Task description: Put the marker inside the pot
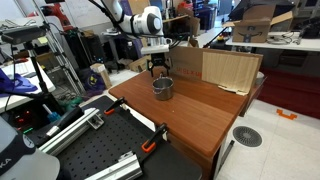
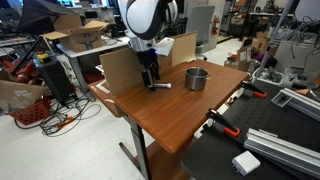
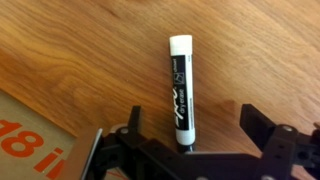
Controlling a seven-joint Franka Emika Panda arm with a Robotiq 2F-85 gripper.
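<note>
I should close my gripper on the marker, because its fingers reach down to the table on either side of the marker's black end and would hold the marker now.
A black marker with a white cap (image 3: 179,88) lies flat on the wooden table; it also shows in an exterior view (image 2: 161,86). My gripper (image 3: 195,122) hangs just above it, fingers open, with the marker's black end between them, nearer one finger. The fingers do not touch it. The gripper shows in both exterior views (image 1: 158,68) (image 2: 150,80). The small grey metal pot (image 2: 196,78) stands upright on the table a short way from the marker, also seen in an exterior view (image 1: 163,88).
A cardboard panel (image 1: 230,70) stands along the table's far edge, close behind the gripper; its corner shows in the wrist view (image 3: 30,140). Orange-handled clamps (image 2: 222,125) grip the black bench's edge. A black breadboard bench stands along one side of the table.
</note>
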